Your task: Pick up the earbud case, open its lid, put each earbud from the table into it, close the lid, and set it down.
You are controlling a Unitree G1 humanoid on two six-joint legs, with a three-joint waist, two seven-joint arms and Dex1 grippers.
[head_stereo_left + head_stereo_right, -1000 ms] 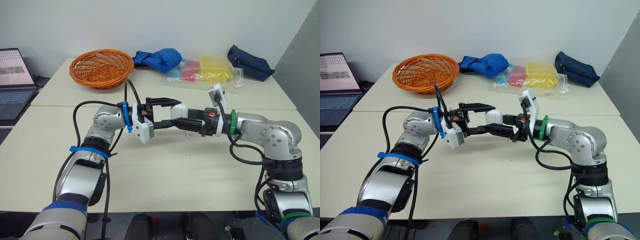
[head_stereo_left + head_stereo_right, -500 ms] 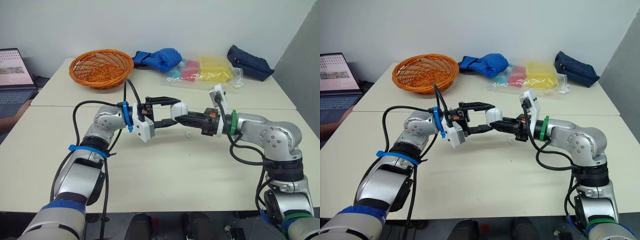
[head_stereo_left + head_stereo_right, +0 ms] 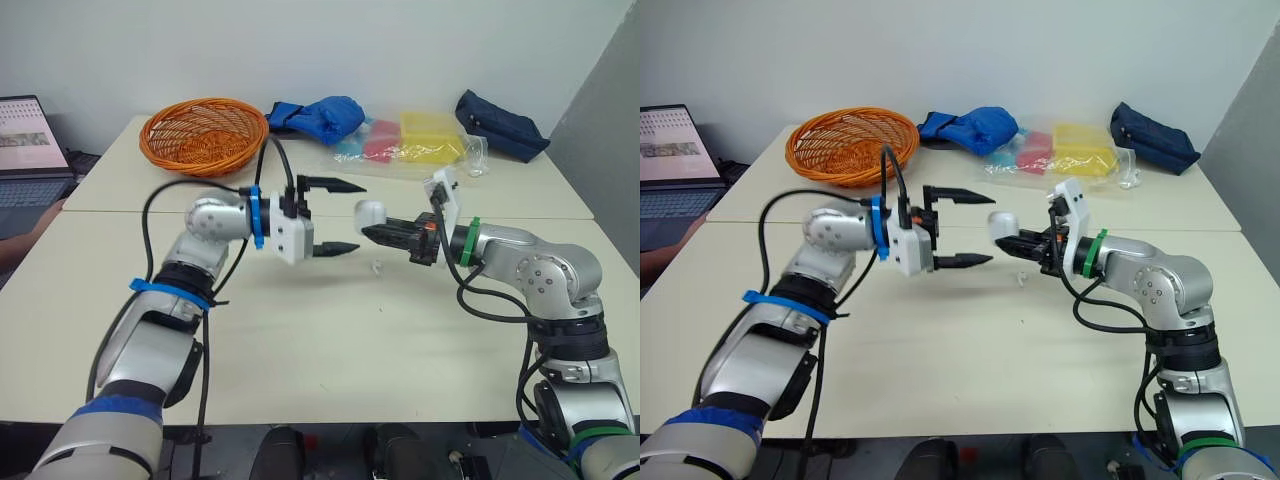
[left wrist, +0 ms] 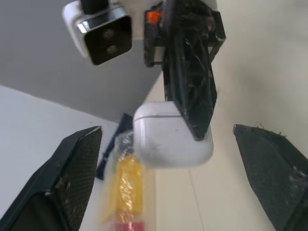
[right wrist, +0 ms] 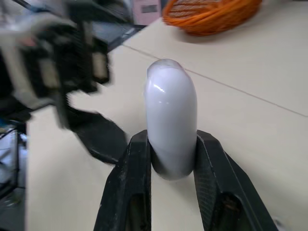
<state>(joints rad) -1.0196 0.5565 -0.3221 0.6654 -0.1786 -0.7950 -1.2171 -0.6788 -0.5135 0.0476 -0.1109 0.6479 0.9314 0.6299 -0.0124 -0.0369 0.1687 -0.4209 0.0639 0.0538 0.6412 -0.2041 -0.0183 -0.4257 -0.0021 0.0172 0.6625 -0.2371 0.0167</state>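
My right gripper's black fingers cover the lid end of the case, so my left gripper will grab the case next by its bare rounded body (image 3: pixel 368 214) (image 4: pixel 166 148).
The white earbud case (image 3: pixel 370 213) hangs in the air above the table's middle with its lid shut. My right gripper (image 5: pixel 171 144) is shut on it, one black finger (image 5: pixel 137 168) pressed on each side. My left gripper (image 3: pixel 356 216) stands open just left of the case, its two fingertips above and below the case's end and clear of it. The left wrist view shows the case (image 4: pixel 163 139) between my wide-spread fingers (image 4: pixel 72 168). A small white earbud (image 3: pixel 377 267) lies on the table (image 3: pixel 330 340) under the case.
At the back of the table sit an orange basket (image 3: pixel 203 133), a blue cloth bundle (image 3: pixel 318 115), a clear bag of coloured items (image 3: pixel 410 140) and a dark blue pouch (image 3: pixel 500 125). A laptop (image 3: pixel 25 150) is at the far left.
My right gripper has shut on the case. My left gripper has let go of it, opened wide and stayed just beside it.
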